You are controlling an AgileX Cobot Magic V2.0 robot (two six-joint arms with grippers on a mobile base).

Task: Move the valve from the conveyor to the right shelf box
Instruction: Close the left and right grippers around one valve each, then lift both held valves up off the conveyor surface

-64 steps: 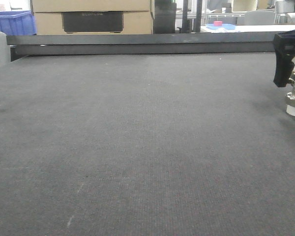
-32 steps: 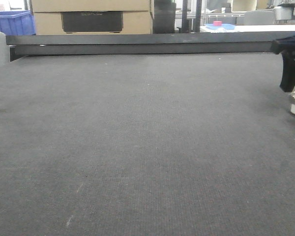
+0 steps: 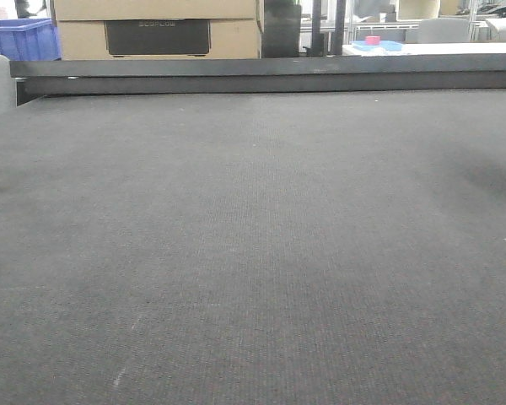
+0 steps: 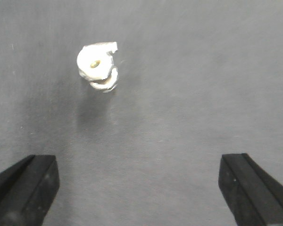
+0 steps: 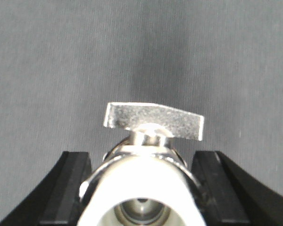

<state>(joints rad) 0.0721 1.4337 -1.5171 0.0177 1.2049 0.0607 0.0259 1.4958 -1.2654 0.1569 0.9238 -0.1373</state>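
Note:
I should next grab the second valve with my left gripper by its white-end with the cap (image 4: 95, 63), so it can leave the conveyor for the right shelf box.
In the right wrist view my right gripper (image 5: 141, 165) is shut on a valve (image 5: 142, 186). It is silver metal with a white cap facing the camera, and its flat lever (image 5: 153, 120) sticks out ahead. It hangs above the dark grey conveyor belt (image 5: 47, 70). In the left wrist view my left gripper (image 4: 139, 188) is open and empty above the belt (image 4: 203, 84). A second white-capped valve (image 4: 98, 67) lies on the belt ahead of it, to the left. The front view shows the belt (image 3: 253, 253), with just the tip of a valve's lever at the left edge and a sliver of my right gripper at the right edge.
A black rail (image 3: 236, 74) runs along the belt's far edge. Behind it are cardboard boxes (image 3: 156, 29), a blue bin (image 3: 21, 38) at the far left, and a table with a blue tray (image 3: 375, 44) at the far right.
My right gripper, holding the valve at the right edge of the front view, has moved further right and almost out of that view.

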